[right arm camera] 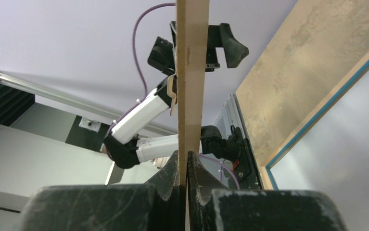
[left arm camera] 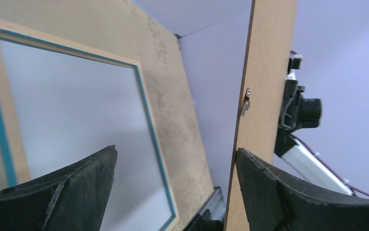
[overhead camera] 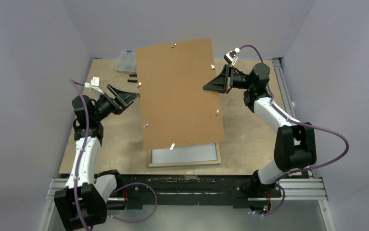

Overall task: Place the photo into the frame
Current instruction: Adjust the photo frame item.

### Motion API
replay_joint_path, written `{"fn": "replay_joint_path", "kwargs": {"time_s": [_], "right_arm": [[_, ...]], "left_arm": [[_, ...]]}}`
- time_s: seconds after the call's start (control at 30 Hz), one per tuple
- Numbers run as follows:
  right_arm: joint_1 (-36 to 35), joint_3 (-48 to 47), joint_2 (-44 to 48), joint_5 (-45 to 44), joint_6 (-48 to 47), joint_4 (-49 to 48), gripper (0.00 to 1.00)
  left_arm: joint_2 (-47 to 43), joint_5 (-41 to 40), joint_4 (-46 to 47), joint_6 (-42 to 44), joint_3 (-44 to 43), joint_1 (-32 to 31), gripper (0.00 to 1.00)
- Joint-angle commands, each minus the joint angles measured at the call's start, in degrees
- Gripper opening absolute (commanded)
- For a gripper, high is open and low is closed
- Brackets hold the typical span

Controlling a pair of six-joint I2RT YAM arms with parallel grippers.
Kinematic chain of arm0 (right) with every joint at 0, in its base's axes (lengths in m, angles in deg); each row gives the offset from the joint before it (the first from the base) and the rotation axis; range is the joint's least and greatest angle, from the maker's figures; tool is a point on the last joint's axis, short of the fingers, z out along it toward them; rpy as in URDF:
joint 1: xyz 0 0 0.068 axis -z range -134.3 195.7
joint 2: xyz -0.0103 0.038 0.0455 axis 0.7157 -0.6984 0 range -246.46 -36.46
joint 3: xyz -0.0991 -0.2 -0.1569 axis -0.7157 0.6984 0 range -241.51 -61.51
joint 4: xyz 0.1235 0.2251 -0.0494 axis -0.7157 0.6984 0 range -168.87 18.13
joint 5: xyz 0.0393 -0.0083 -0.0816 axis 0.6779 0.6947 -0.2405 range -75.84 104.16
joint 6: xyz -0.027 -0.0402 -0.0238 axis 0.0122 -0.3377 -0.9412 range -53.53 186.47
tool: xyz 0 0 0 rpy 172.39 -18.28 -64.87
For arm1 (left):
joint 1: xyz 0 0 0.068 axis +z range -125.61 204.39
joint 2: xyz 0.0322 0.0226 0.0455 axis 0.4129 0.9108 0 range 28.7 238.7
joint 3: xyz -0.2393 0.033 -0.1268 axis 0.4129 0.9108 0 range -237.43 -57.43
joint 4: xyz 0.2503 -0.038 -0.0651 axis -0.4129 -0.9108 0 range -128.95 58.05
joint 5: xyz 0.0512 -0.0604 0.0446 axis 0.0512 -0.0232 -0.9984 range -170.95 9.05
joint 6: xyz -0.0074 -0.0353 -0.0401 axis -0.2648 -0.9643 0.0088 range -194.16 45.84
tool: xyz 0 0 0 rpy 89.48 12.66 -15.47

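My left gripper should next grab the brown board by its edge between the metal tabs, so the board's broad sides stay free to fit the frame.
My right gripper is shut on the right edge of a brown backing board, holding it tilted above the table. The frame lies beneath it with its wood back up, mostly covered in the top view. Its blue inner edge shows in the wrist views. A pale flat surface fills the frame's opening; I cannot tell whether it is the photo. My left gripper stands open at the board's left edge, which is right by one finger.
Small metal tabs stick out round the board's rim. A clear plastic compartment box and some black bits lie at the table's back left. Aluminium rails run along the near edge, and walls close in on three sides.
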Motion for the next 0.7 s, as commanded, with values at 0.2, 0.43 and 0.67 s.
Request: {"fn": "replay_joint_path", "kwargs": {"time_s": [0.2,0.43,0.67], "right_arm": [[-0.3,1.3,-4.1,-1.5,28.0,-37.0,0.00],[-0.3,2.0,-4.0,-1.1,24.7,-32.9,0.00],[-0.3,2.2,-1.2,-1.1,12.1,-17.2,0.00]], "left_arm": [[4.1,12.5,34.1,-13.7,-0.2,-6.7,0.86],[3.6,12.3,23.0,-6.3,-3.9,-11.1,0.72],[3.6,11.6,18.2,-4.2,-5.0,-11.1,0.16]]}}
